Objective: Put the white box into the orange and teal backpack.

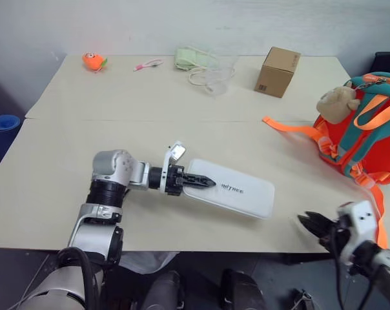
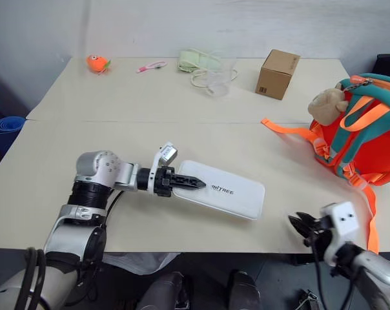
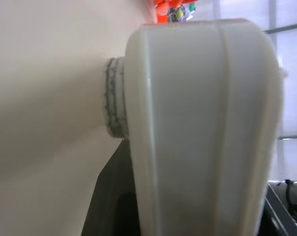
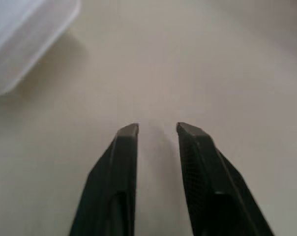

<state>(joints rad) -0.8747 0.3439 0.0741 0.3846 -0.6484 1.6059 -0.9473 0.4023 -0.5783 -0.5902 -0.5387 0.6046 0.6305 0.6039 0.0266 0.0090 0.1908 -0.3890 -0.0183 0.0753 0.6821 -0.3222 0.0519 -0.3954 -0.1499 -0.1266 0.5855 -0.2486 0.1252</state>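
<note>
My right gripper grips the backpack (image 1: 376,173) by its padded shoulder straps next, to steady the backpack for the white box (image 1: 241,192) to go in.
The white box (image 1: 241,192) is held just above the table near its front edge, with small grey lettering on its face. My left gripper (image 1: 201,182) is shut on its left end, one black finger lying across the top face. In the left wrist view the white box (image 3: 202,137) stands close up and edge-on. The orange and teal backpack (image 1: 366,139) sits at the table's right side with a tan plush toy (image 1: 337,101) on it. An orange strap (image 1: 288,126) trails from it to the left. My right gripper (image 1: 309,223) hangs nearly closed at the front edge, right of the box and holding nothing (image 4: 157,129).
At the back of the table are a brown cardboard box (image 1: 277,71), a pale green pouch with a cord (image 1: 195,59), a pink item (image 1: 148,64) and a small orange toy (image 1: 93,61). A blue roll (image 1: 1,129) sits off the table's left side.
</note>
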